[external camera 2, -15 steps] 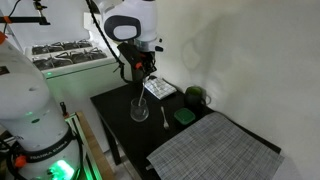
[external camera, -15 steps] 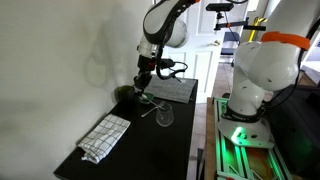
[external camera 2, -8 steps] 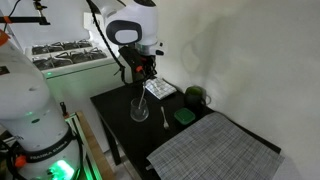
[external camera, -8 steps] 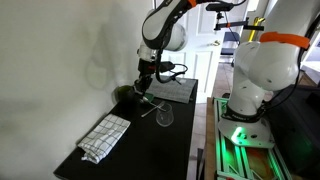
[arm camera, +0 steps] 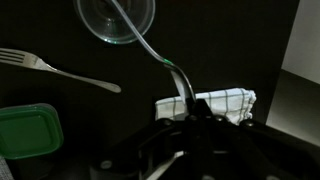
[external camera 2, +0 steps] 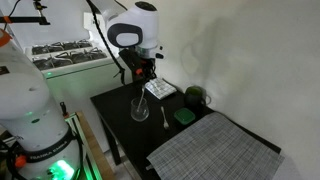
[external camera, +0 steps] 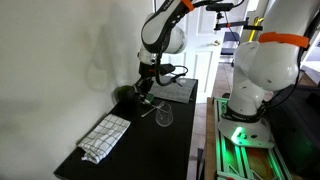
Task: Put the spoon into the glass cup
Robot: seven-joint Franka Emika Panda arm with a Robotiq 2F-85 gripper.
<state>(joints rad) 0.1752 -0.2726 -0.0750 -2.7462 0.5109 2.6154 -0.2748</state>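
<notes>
My gripper is ready to release the spoon now. The spoon's far end points into the opening of the glass cup, so the spoon would drop into the glass cup.
The clear glass cup (arm camera: 115, 20) stands on the dark table and shows in both exterior views (external camera: 165, 117) (external camera 2: 140, 108). My gripper (arm camera: 190, 118) is shut on the thin metal spoon (arm camera: 160, 58). The spoon slants from the jaws toward the glass, and its far end lies inside the glass's mouth in the wrist view. The gripper (external camera: 144, 92) (external camera 2: 141, 76) hangs higher than the glass and off to one side, with the spoon (external camera: 151, 105) pointing down at it. The spoon's tip is inside the glass.
A fork (arm camera: 62, 72) (external camera 2: 165, 119) lies beside the glass. A flat green lid (arm camera: 25, 132) (external camera 2: 184, 117) and a dark green round vessel (external camera 2: 196, 97) (external camera: 125, 93) are close by. A checked towel (arm camera: 222, 103) (external camera: 105, 137) and a grey woven mat (external camera 2: 212, 146) cover the table ends.
The gripper with the spoon has shifted slightly, a little lower toward the glass. Nothing else has moved.
</notes>
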